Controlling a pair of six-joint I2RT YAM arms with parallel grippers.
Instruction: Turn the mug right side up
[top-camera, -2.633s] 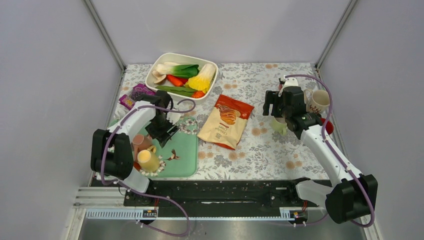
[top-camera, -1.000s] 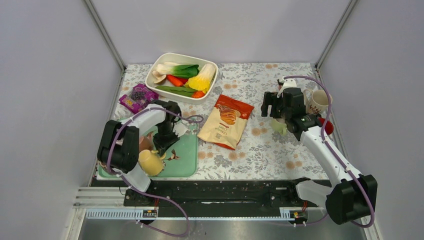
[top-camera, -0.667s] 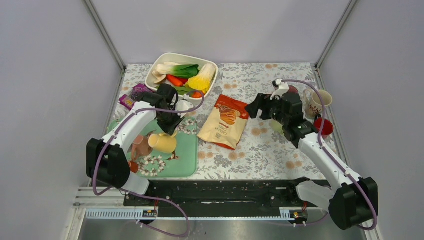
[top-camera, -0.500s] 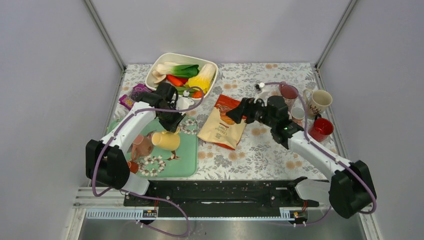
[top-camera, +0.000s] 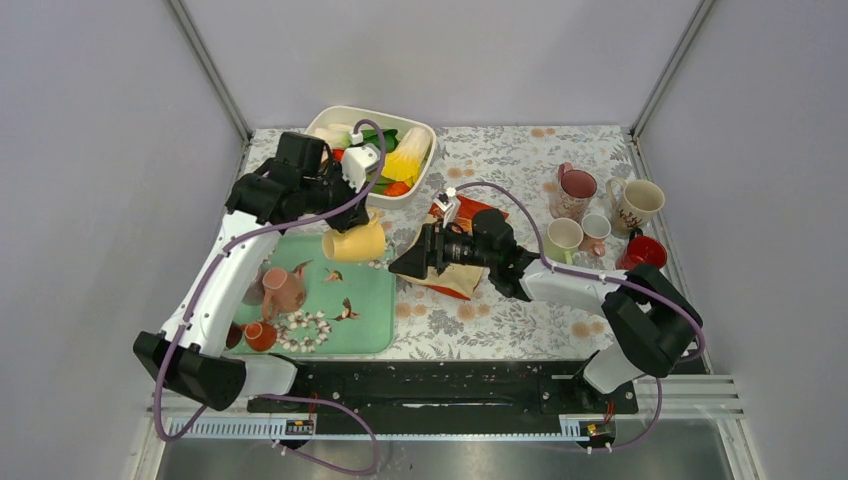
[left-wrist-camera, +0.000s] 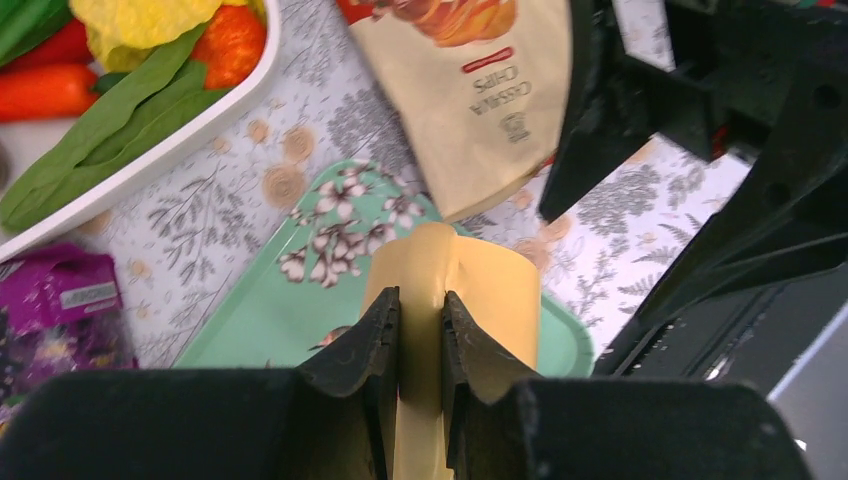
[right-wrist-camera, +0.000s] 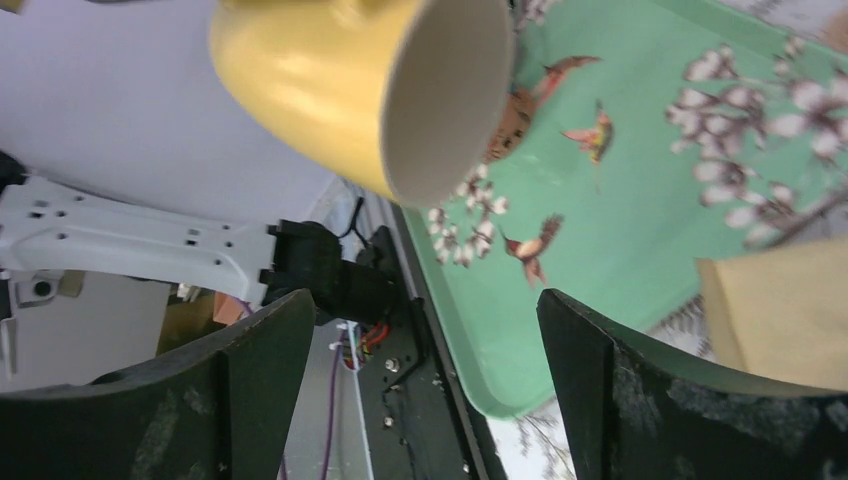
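Note:
My right gripper reaches for and grabs the yellow mug's rim (top-camera: 381, 240) (right-wrist-camera: 392, 138) next, since this leaves the mug's base free to set upright.
The yellow mug (top-camera: 352, 243) hangs on its side in the air above the far right corner of the green tray (top-camera: 372, 318). My left gripper (left-wrist-camera: 420, 312) is shut on the mug's handle, with the mug body (left-wrist-camera: 487, 290) just beyond the fingers (left-wrist-camera: 372, 335). In the right wrist view the mug (right-wrist-camera: 330, 80) shows its pale open mouth, turned towards the camera. My right gripper (top-camera: 408, 263) lies low over the chips bag, pointing left at the mug. It stands open (right-wrist-camera: 425, 300), a short way off the mug and empty.
A pink mug (top-camera: 283, 290) and a small orange cup (top-camera: 260, 335) stand on the tray. The chips bag (top-camera: 455, 278) lies under my right arm. A vegetable bowl (top-camera: 424, 132) is at the back. Several mugs (top-camera: 577, 190) cluster at the right; a purple packet (left-wrist-camera: 50, 300) lies left.
My left arm has lifted the yellow mug off the tray and carried it up and right. My right arm has swung left from the mug cluster to face it, jaws open.

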